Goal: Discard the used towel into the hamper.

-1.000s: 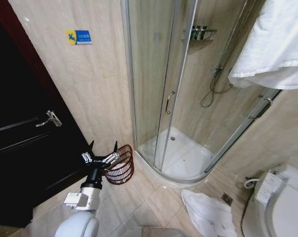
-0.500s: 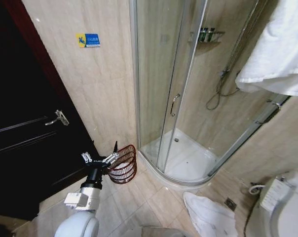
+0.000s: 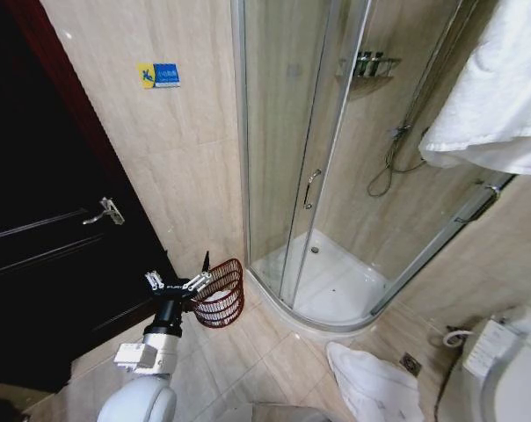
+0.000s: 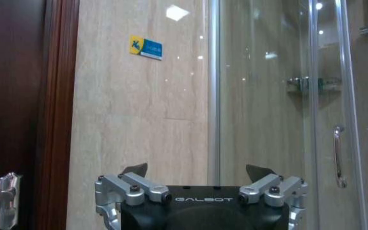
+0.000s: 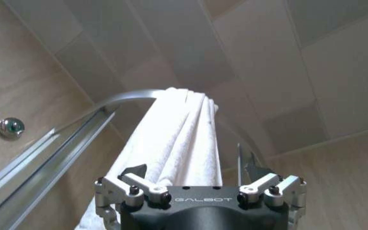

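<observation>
The right gripper grabs the towel's bunched fold standing along the shower's bar point(image 5: 189, 136) next, to discard the towel. The towel's sides hang wide and slack.
A white towel point(image 3: 490, 83) hangs folded over the shower's curved top rail at the upper right. In the right wrist view this towel point(image 5: 178, 129) runs along the rail just beyond my right gripper point(image 5: 193, 167), which is open and points up at it. Whether the fingers touch the towel I cannot tell. Another white towel point(image 3: 371, 382) lies crumpled on the floor by the toilet. The red-brown wire hamper point(image 3: 220, 294) stands on the floor between the door and the shower. My left gripper point(image 3: 185, 264) is open and empty just left of the hamper's rim, and the left gripper point(image 4: 198, 168) faces the wall.
A dark door point(image 3: 46, 264) with a metal handle point(image 3: 105, 211) is at the left. The glass shower cabin point(image 3: 309, 185) with its raised tray fills the middle. A toilet point(image 3: 503, 369) sits at the lower right. Open floor tiles point(image 3: 265, 352) lie between hamper and floor towel.
The whole head picture has shifted a little, so the camera moved. The left arm keeps its place in the picture and the towels and hamper lie as before.
</observation>
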Controlling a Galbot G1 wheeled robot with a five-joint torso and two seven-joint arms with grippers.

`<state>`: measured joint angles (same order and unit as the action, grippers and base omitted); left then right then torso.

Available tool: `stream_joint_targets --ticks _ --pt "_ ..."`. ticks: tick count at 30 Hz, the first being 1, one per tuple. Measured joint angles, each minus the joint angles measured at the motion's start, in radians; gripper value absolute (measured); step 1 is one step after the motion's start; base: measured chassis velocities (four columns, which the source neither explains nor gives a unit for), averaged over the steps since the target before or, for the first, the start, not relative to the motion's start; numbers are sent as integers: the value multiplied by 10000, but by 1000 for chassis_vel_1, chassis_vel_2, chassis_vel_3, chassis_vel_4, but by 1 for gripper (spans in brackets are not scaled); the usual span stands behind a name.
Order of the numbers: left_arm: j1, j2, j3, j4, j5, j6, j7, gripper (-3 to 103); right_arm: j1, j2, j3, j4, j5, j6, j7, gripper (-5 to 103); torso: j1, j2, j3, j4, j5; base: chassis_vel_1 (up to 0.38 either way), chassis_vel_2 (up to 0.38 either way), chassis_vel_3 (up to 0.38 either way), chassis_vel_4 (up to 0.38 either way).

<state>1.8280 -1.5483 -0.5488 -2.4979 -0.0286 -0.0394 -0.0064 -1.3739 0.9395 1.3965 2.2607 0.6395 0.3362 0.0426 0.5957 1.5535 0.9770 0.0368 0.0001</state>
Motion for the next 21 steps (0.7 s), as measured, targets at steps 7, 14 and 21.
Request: stream_joint_targets --ticks 7,14,21 --pt "0 0 0 0 0 0 0 100 966 -1279 -321 -580 884 -466 165 100 -161 -345 -186 2 0 0 0 0 0" --pt "0 0 0 0 0 -1 0 100 3323 -2771 -1721 -1904 1508 -852 305 100 -189 -395 -213 2 0 0 0 0 0" --pt "0 0 0 0 0 -1 -1 100 6716 -3713 -3940 -3359 2285 -1914 202 100 -190 -397 -213 2 -2 0 0 0 0"
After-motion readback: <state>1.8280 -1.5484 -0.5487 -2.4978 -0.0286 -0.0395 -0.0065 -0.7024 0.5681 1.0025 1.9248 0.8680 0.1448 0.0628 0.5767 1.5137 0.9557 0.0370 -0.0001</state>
